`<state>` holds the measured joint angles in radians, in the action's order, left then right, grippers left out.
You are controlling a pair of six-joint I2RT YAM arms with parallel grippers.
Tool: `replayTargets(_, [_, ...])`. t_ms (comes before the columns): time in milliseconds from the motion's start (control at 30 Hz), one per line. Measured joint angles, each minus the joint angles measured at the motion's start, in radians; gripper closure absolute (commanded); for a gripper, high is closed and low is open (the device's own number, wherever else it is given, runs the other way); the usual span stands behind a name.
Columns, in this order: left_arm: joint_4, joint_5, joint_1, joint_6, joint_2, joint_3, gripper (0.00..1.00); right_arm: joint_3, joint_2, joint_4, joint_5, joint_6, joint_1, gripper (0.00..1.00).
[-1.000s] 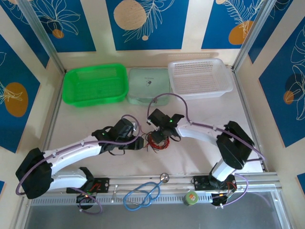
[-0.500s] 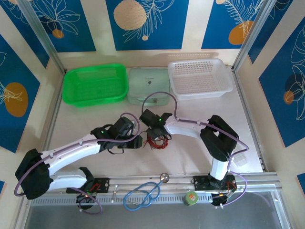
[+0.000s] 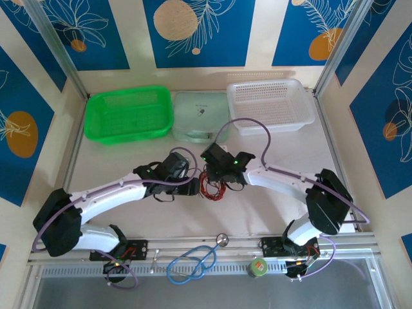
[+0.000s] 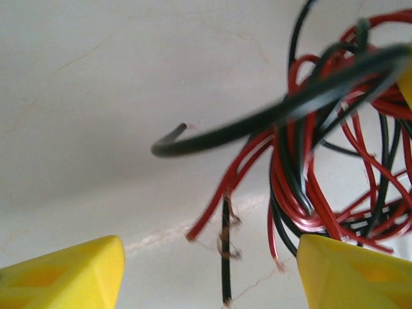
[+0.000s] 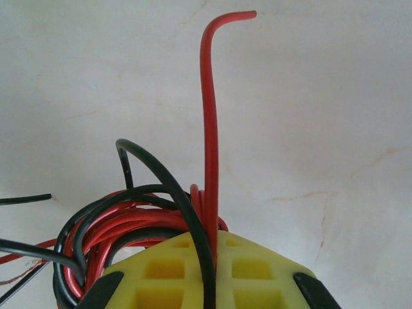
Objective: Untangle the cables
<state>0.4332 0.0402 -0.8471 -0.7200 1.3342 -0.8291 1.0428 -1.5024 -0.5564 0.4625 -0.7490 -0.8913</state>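
The left gripper grabs the cables by the near side of the heap (image 3: pixel 210 194) (image 4: pixel 317 212) next, and the rest stays open for my right gripper to untangle.
The cables (image 3: pixel 212 187) are a tangled bunch of thin red and black wires on the white table, between the two grippers. My right gripper (image 3: pixel 219 172) is shut on the cables (image 5: pixel 122 222): its yellow pads (image 5: pixel 257 270) meet, pinching a red and a black strand, and one red end sticks straight up. My left gripper (image 3: pixel 193 187) stands open just left of the bunch. In the left wrist view its yellow fingertips (image 4: pixel 64 273) are far apart, with loose frayed ends of the cables (image 4: pixel 302 174) hanging between and above them.
Along the back edge stand a green basket (image 3: pixel 129 114), a pale green lidded box (image 3: pixel 200 114) and a white basket (image 3: pixel 270 104). A blue stethoscope (image 3: pixel 193 261) and a small green roll (image 3: pixel 259 267) lie on the front rail.
The right gripper has risen a little and shifted slightly with the bunch. The left gripper has moved a little to the back and right, closer to the wires.
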Motion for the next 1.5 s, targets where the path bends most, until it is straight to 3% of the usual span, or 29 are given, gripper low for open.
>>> replayTargets(200, [-0.08, 0.021, 0.007, 0.015, 0.038, -0.006, 0.29, -0.118, 0.103, 0.049, -0.024, -0.119, 0.018, 1.0])
replayTargets(600, [-0.339, 0.198, 0.014, 0.014, 0.153, -0.002, 0.3, -0.232, 0.158, 0.171, -0.071, -0.267, 0.026, 1.0])
replayTargets(800, [-0.367, 0.226, 0.016, 0.022, 0.2, -0.002, 0.55, -0.245, 0.18, 0.198, -0.102, -0.284, 0.054, 1.0])
replayTargets(1033, [-0.372, 0.233, 0.016, 0.045, 0.204, -0.002, 0.98, -0.307, 0.267, 0.259, -0.188, -0.317, 0.121, 1.0])
replayTargets(1500, [-0.298, 0.179, 0.012, 0.056, 0.068, -0.006, 1.0, -0.42, 0.459, 0.36, -0.313, -0.215, 0.139, 0.99])
